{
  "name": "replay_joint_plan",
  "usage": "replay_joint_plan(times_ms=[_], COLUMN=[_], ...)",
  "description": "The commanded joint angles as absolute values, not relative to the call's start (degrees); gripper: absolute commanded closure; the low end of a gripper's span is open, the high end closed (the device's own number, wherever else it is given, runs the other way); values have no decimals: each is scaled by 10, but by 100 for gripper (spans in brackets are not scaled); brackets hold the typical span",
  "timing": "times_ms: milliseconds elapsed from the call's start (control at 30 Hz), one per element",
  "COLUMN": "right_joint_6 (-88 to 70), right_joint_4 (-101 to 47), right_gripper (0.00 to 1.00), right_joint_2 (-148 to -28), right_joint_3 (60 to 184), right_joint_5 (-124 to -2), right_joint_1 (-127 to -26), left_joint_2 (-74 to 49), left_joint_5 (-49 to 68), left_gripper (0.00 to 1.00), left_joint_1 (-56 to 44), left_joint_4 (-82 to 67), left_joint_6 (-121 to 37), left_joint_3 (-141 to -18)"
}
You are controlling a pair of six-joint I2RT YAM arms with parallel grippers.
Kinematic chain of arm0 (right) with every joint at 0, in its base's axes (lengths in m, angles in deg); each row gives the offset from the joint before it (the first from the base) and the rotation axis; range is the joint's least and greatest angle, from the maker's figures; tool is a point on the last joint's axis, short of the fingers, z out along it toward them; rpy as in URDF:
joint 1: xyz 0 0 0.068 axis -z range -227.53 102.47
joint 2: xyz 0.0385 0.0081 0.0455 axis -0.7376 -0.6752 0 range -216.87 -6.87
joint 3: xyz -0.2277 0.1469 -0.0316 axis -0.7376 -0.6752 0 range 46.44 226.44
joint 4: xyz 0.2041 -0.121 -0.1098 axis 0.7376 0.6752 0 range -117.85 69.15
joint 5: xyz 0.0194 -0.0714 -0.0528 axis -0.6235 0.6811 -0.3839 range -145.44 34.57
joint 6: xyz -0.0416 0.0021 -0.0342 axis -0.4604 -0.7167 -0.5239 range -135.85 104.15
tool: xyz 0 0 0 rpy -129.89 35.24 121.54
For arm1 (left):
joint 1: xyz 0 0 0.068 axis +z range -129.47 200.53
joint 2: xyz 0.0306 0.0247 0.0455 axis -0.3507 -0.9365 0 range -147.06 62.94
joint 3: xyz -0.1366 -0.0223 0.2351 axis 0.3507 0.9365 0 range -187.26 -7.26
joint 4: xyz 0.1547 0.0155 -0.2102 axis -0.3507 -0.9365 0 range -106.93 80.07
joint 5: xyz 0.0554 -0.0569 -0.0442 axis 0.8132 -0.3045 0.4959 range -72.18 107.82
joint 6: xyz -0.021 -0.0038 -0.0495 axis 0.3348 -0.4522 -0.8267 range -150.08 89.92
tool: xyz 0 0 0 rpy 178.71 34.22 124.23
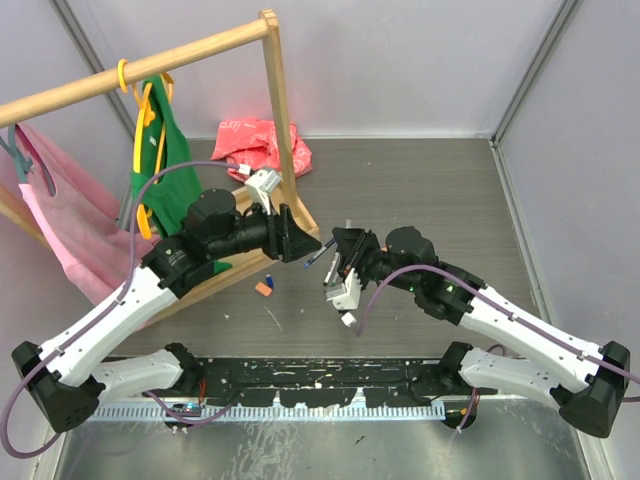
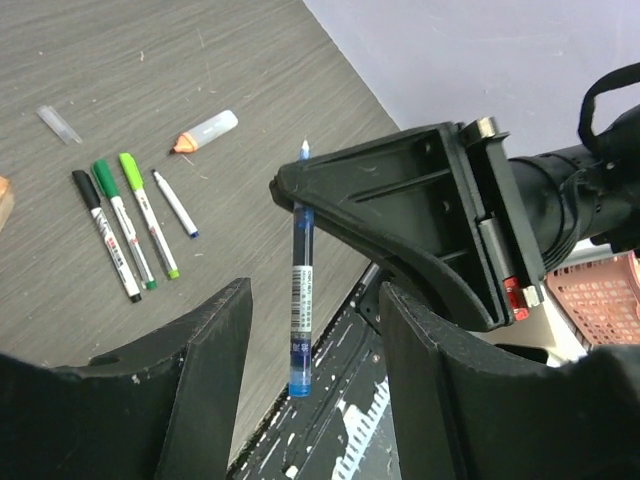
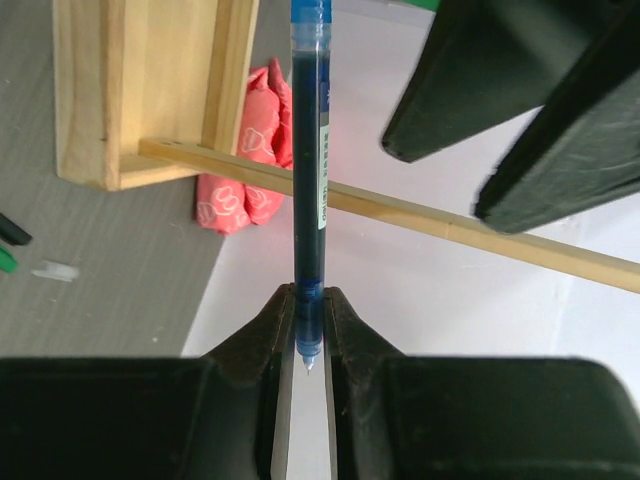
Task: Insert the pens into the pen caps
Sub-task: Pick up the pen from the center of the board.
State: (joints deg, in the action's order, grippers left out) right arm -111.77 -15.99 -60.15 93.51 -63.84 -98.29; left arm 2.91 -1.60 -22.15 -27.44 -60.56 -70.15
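The pen's tip has to stay free to go into the clear cap, so the robot's left hand needs to grab the blue pen by its body behind the tip (image 2: pixel 302 305) next.
My right gripper (image 1: pixel 335 262) (image 3: pixel 308 300) is shut on a blue pen (image 3: pixel 310 150) near its bare tip and holds it in the air above the table. The pen also shows in the left wrist view (image 2: pixel 301 300), its blue rear end between my left gripper's fingers without touching them. My left gripper (image 1: pixel 297 240) (image 2: pixel 312 290) is open and empty, facing the right gripper. On the table lie a black pen (image 2: pixel 104 235), two green pens (image 2: pixel 135 225), a thin blue-tipped pen (image 2: pixel 175 203), an orange-tipped marker (image 2: pixel 205 132) and a clear cap (image 2: pixel 55 122). A small orange cap (image 1: pixel 264 288) lies below the left gripper.
A wooden clothes rack (image 1: pixel 280 100) with green and pink garments stands at the back left, its base beside the left arm. A red pouch (image 1: pixel 258 145) lies behind it. A pink basket (image 2: pixel 600 290) shows at the right edge of the left wrist view.
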Motion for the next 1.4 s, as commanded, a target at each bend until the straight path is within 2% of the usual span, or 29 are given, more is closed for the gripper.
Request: replay_joint_plan(times_ms=[0, 433, 667, 1000, 1367], right_joint_6=[-1191, -1261, -1268, -1269, -1271], right_joint_4=[-177, -155, -126, -102, -111], right_gripper=[100, 100, 100, 100, 99], right_joint_2=[-600, -609, -608, -614, -613], right_joint_3=[974, 1013, 1026, 1036, 1029], right_joint_5=[-620, -623, -626, -633, -635], right_joint_1=[-982, -989, -995, -1010, -1013], left_joint_2=[17, -24, -55, -63, -72], left_joint_5=[-58, -69, -98, -102, -103], left_gripper=[45, 47, 64, 65, 90], left_joint_1=[-222, -222, -221, -222, -222], left_joint_4=[-262, -258, -241, -232, -235], left_joint_6=[-600, -602, -608, -611, -610], left_joint_3=[-733, -747, -761, -762, -761])
